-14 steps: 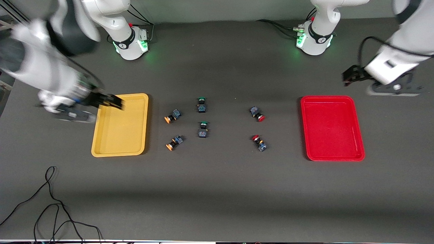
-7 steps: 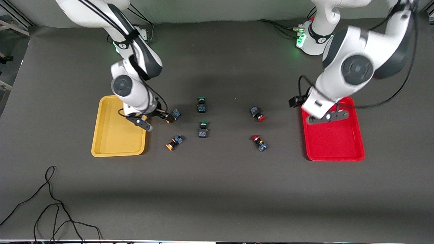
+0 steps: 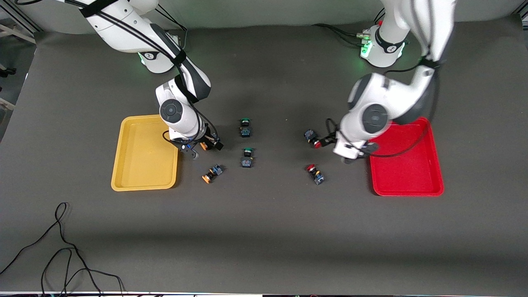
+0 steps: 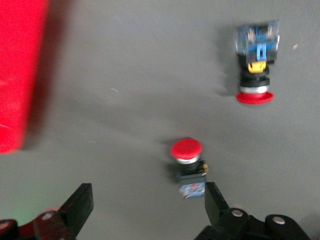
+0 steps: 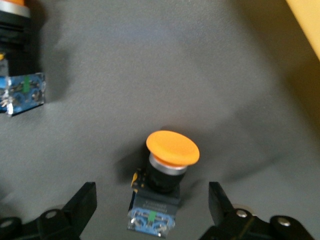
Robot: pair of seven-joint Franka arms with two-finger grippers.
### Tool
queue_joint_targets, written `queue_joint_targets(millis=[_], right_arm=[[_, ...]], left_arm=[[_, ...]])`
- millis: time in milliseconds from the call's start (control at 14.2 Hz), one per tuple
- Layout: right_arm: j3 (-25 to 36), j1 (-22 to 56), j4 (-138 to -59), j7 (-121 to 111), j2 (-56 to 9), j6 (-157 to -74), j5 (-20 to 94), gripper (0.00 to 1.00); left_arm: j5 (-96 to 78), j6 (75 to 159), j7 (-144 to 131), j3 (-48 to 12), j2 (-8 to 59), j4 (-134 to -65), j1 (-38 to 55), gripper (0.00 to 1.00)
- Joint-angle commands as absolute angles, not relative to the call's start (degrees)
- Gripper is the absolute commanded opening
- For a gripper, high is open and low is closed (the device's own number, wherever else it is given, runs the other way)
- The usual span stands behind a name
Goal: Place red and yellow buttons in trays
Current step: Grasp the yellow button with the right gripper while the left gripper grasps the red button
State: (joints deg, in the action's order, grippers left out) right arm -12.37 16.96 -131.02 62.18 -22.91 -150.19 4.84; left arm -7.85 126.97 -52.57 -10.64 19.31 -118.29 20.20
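My left gripper grabs the red button by the flat sides of its boxy body (image 3: 310,134) next. The red cap (image 3: 317,145) is round and domed.
My right gripper (image 3: 207,144) (image 5: 151,206) is low over the table beside the yellow tray (image 3: 140,165), open. Its fingers straddle the dark body of a yellow button (image 5: 172,149) (image 3: 203,145) without touching it. The second yellow button (image 3: 210,173) (image 5: 20,75) lies nearer the front camera. My left gripper (image 3: 329,142) (image 4: 147,205) is open between the red tray (image 3: 408,173) (image 4: 20,75) and a red button (image 3: 313,139) (image 4: 186,149). That button's body sits just inside one finger (image 4: 215,202). The other red button (image 3: 315,173) (image 4: 255,65) lies nearer the front camera.
Two green-capped buttons (image 3: 245,127) (image 3: 247,158) lie in the middle of the table between the yellow and red ones. A black cable (image 3: 62,247) snakes over the table's front corner at the right arm's end.
Both arms swung in from the table's ends. The right gripper crossed the yellow tray and came down around a yellow button. The left gripper crossed the red tray to a red button.
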Motion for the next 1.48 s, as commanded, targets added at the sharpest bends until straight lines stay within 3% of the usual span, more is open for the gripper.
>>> queue_joint_targets(millis=[0, 70, 211, 423, 634, 704, 775, 845, 915, 1127, 1408], right_arm=[[-12.22, 17.14, -131.22, 63.19, -24.17, -152.84, 4.92, 0.42], [-12.22, 17.05, -131.22, 62.93, -24.08, -152.75, 4.92, 0.22], [-12.22, 16.96, -131.13, 62.75, -23.56, -152.49, 4.83, 0.04], [-11.95, 16.44, -130.78, 62.23, -19.62, -150.48, 4.83, 0.02], [-11.69, 15.56, -125.27, 62.31, -13.12, -134.80, 4.92, 0.02], [-11.60, 15.21, -122.90, 61.36, -11.01, -128.99, 5.01, 0.02], [-10.47, 14.68, -121.39, 59.43, -9.16, -124.59, 5.01, 0.02], [-8.54, 14.68, -121.20, 56.19, -6.97, -122.28, 5.36, 0.02], [-6.52, 14.68, -121.98, 52.25, -4.42, -121.39, 5.62, 0.02], [1.91, 14.85, -127.25, 40.82, -0.44, -121.64, 9.37, 0.02], [7.73, 14.77, -134.45, 30.78, -1.93, -125.92, 13.62, 0.02]], left_arm=[[-8.35, 133.50, -56.69, -9.84, 21.26, -121.73, 23.29, 0.99], [-8.35, 134.46, -56.78, -9.84, 22.31, -121.73, 23.73, 0.98], [-8.52, 136.49, -57.13, -9.84, 24.25, -121.38, 23.73, 0.98], [-8.70, 139.82, -57.39, -9.93, 26.54, -121.29, 23.82, 0.97], [-10.19, 142.65, -58.89, -11.07, 27.95, -121.20, 23.91, 0.90], [-10.20, 142.47, -58.89, -11.16, 27.95, -121.11, 23.82, 0.77], [-10.20, 142.38, -58.80, -11.16, 27.86, -121.03, 23.82, 0.47], [-10.20, 142.21, -58.71, -11.16, 27.43, -121.11, 23.82, 0.07], [-10.20, 141.77, -58.80, -11.16, 26.81, -121.03, 23.82, 0.00], [-10.11, 137.05, -58.01, -11.08, 23.57, -119.19, 23.21, 0.00], [-9.67, 109.76, -51.89, -10.63, 18.73, -107.00, 16.02, 0.00]])
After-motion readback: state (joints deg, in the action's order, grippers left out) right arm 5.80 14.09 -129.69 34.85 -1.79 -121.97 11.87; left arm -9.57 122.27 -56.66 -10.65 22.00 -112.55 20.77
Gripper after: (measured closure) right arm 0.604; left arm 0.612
